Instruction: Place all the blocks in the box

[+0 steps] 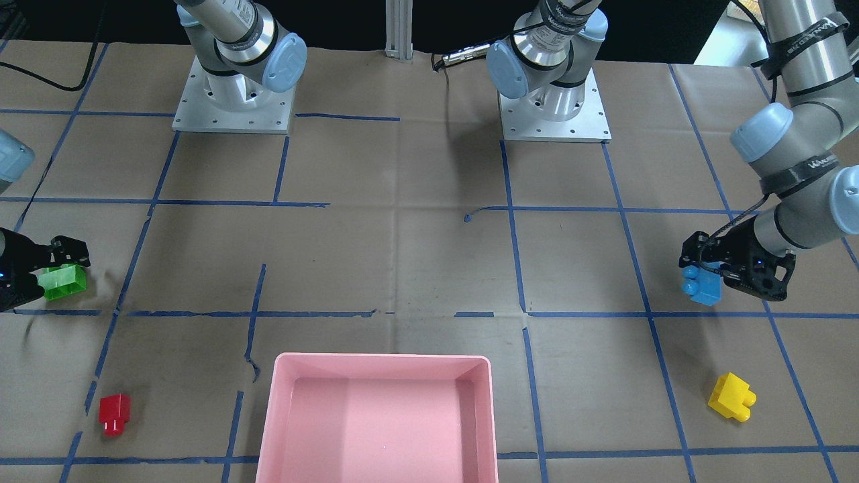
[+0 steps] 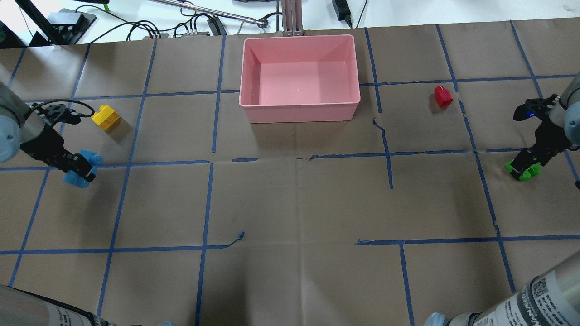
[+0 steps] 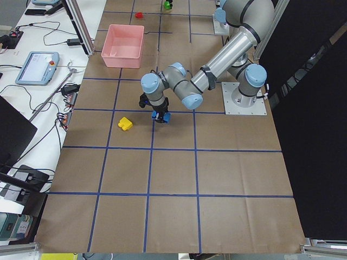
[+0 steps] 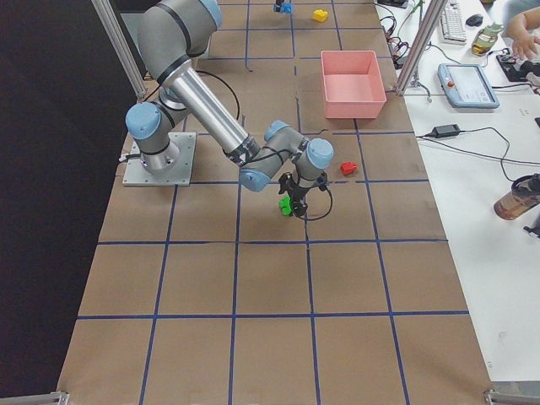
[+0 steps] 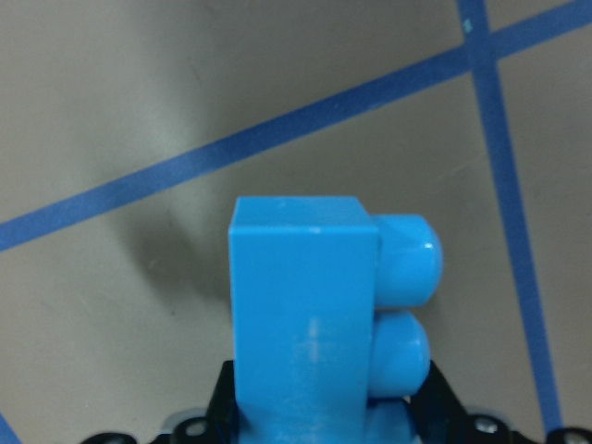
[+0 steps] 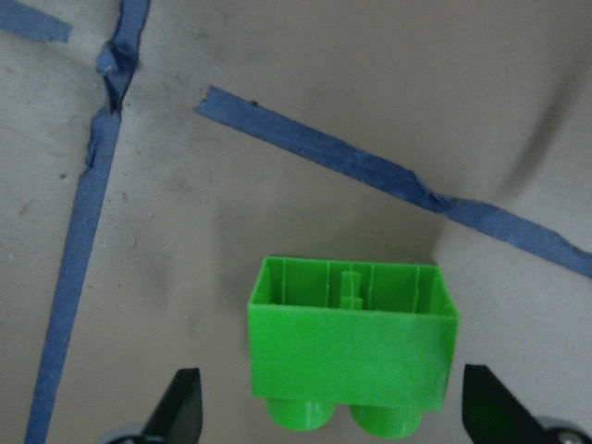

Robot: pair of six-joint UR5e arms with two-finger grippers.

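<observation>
The green brick (image 1: 66,282) (image 6: 351,356) needs to go into the box, so my right gripper should pick up the green brick next by its short ends.
My left gripper (image 2: 77,166) is shut on the light-blue brick (image 2: 93,159), which fills the left wrist view (image 5: 305,314) a little above the paper. My right gripper (image 2: 525,164) is open and straddles the green brick (image 2: 524,173). In the right wrist view the green brick (image 6: 351,356) lies between the fingers with a gap on its left side. The red brick (image 2: 443,96) lies right of the pink box (image 2: 299,110). The yellow brick (image 2: 105,117) lies left of the box, just beyond my left gripper. The box holds no bricks.
Brown paper with blue tape lines (image 2: 208,194) covers the table. Both arm bases (image 1: 231,100) stand on metal plates at the robot's side. Cables and devices (image 2: 181,27) lie beyond the table's far edge, behind the box.
</observation>
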